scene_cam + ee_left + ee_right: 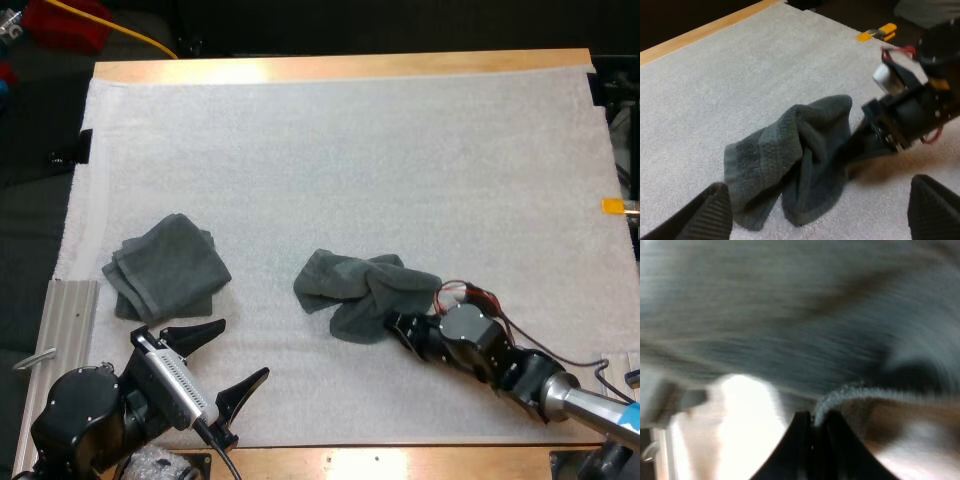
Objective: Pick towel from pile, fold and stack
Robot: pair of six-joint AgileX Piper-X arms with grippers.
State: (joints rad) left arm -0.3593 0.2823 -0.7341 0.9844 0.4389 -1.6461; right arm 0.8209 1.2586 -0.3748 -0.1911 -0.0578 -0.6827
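My left gripper is about to grip the hemmed edge (pixel 304 284) that sticks out of the heap, because the crumpled towel is bunched up in its middle (pixel 368 284).
A crumpled dark grey-green towel (pixel 358 288) lies near the middle of the mat. My right gripper (pixel 400 324) is low at its near right edge. In the right wrist view its fingers (pixel 800 432) are pinched together on the towel's hem (pixel 850 392), with the gripper (pixel 814 419) shut on it. A folded towel (pixel 165 266) rests flat at the left. My left gripper (pixel 228 358) hovers open at the front left, clear of both towels. Beyond its spread fingers (pixel 715 212) lie the crumpled towel (pixel 800 160) and the right gripper (pixel 875 131).
The white mat (pixel 380 150) covers most of the wooden table (pixel 340 66). A metal rail (pixel 68 325) runs along the table's left edge beside my left arm.
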